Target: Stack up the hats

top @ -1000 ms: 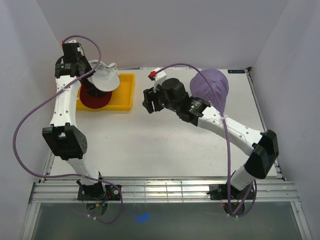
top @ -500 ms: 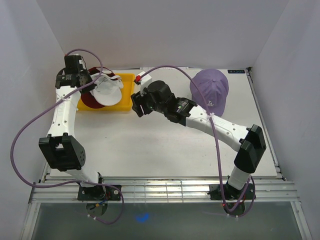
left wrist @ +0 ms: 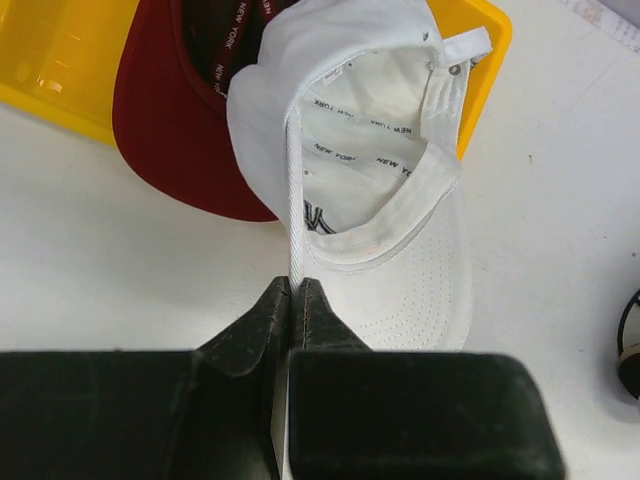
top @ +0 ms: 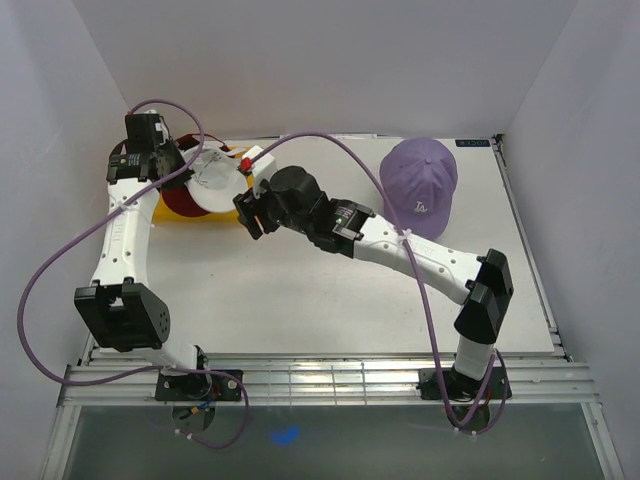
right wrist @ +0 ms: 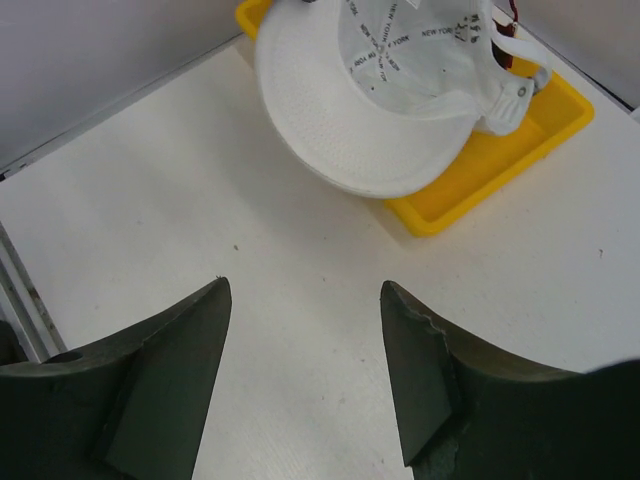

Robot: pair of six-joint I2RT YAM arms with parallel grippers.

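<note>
I need to pinch the white cap's brim edge [top: 221,208] with my right gripper, so the white cap's open underside stays free to stack over the lavender cap [top: 420,185].
My left gripper [top: 188,170] is shut on the edge of the white cap [top: 216,180] and holds it upside down over the yellow tray. In the left wrist view its fingers [left wrist: 296,285] pinch the white cap [left wrist: 380,210] at the rim. The dark red cap [top: 178,202] lies in the tray beneath it, also upside down [left wrist: 170,140]. My right gripper [top: 250,212] is open and empty just right of the tray, with the white cap [right wrist: 340,140] ahead of it [right wrist: 305,290]. The lavender cap [top: 420,185] sits at the back right. The black and tan caps are out of view.
The yellow tray [top: 252,218] stands at the back left of the table, seen also in the left wrist view [left wrist: 60,70] and the right wrist view [right wrist: 490,165]. White walls close the table on three sides. Purple cables loop from both arms.
My right arm has swung left from the table's middle to the tray's right side, its gripper still open. My left gripper has shifted the white cap slightly over the tray.
</note>
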